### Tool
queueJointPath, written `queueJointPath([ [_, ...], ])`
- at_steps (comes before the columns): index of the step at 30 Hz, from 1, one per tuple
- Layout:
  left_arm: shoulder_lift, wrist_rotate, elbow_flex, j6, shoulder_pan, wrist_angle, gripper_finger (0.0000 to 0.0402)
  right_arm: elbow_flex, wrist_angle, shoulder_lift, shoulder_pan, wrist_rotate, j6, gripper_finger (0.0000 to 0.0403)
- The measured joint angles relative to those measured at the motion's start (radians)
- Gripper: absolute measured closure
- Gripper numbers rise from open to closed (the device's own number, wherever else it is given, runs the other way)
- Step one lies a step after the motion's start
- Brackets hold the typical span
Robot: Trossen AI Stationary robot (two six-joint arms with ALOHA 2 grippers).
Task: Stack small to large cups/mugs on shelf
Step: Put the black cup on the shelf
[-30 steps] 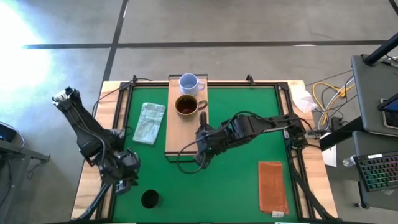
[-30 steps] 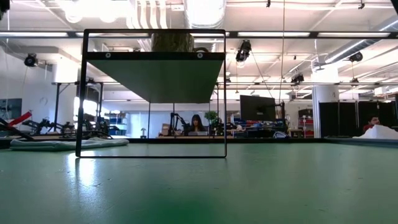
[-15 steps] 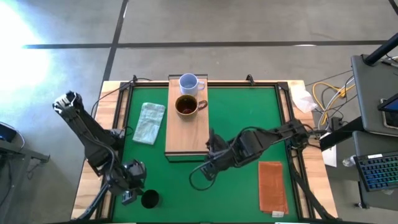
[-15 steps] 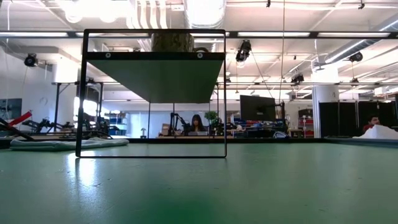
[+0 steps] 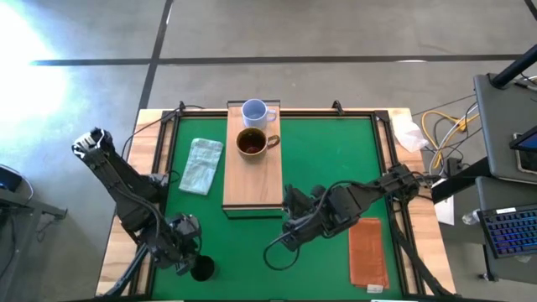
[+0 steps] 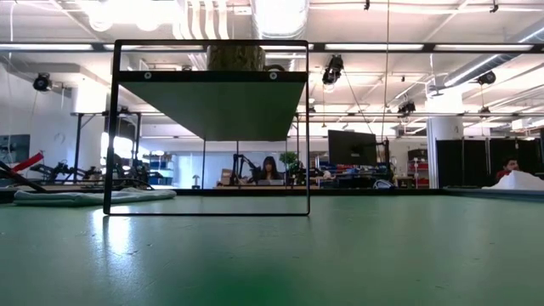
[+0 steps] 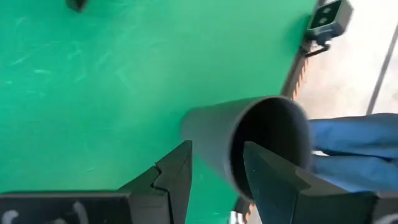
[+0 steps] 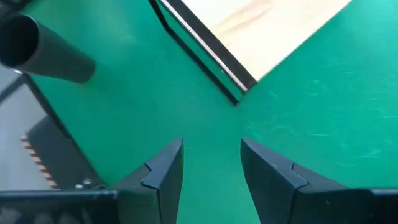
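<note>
My left gripper should first come down over the cup's side (image 7: 210,132) and then close on the cup. Its fingers are above the black cup's rim (image 7: 235,133), so they would miss the rim if they closed now.
A small black cup (image 5: 202,268) stands upright on the green table near its near-left corner. My left gripper (image 7: 217,149) is open right at the cup (image 7: 249,140): one finger is beside its outer wall and the other is over its mouth. In the high view the left gripper (image 5: 189,256) is just left of the cup. The brown mug (image 5: 252,143) and the pale mug (image 5: 254,111) stand on the light-wood shelf (image 5: 252,180), at its far end. My right gripper (image 5: 291,222) is open and empty over the table, near the shelf's near right corner (image 8: 245,84). My left gripper stands with its fingers (image 7: 177,171) on either side of the black cup's wall near the rim (image 7: 239,134), coming from above at a slant. I cannot tell whether a finger touches the cup. The cup stands on the table.
A pale folded cloth (image 5: 201,165) lies left of the shelf. A reddish-brown mat (image 5: 367,252) lies at the near right. In the low view the shelf's black frame (image 6: 110,127) stands at the left. Bare green table lies between the shelf and the near edge.
My left gripper has gone toward the table's near edge and right, up to the black cup. My right gripper has drawn back from the shelf toward the table's near right. The cup and both mugs have stayed in place.
</note>
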Motion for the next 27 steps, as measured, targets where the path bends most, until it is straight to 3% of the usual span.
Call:
queueJointPath([
  [9,0.11,0.001,0.121,0.025,0.0,-0.007,0.0272,0.0,-0.032,0.0,0.048,0.056,-0.044,0.025],
  [17,0.199,0.015,0.175,-0.001,0.0,-0.17,0.0272,0.0,-0.032,0.0,0.068,0.093,-0.05,0.025],
  [27,0.239,0.041,0.166,0.006,-0.007,-0.164,0.0272,0.0,-0.032,0.0,0.084,0.108,-0.042,0.025],
])
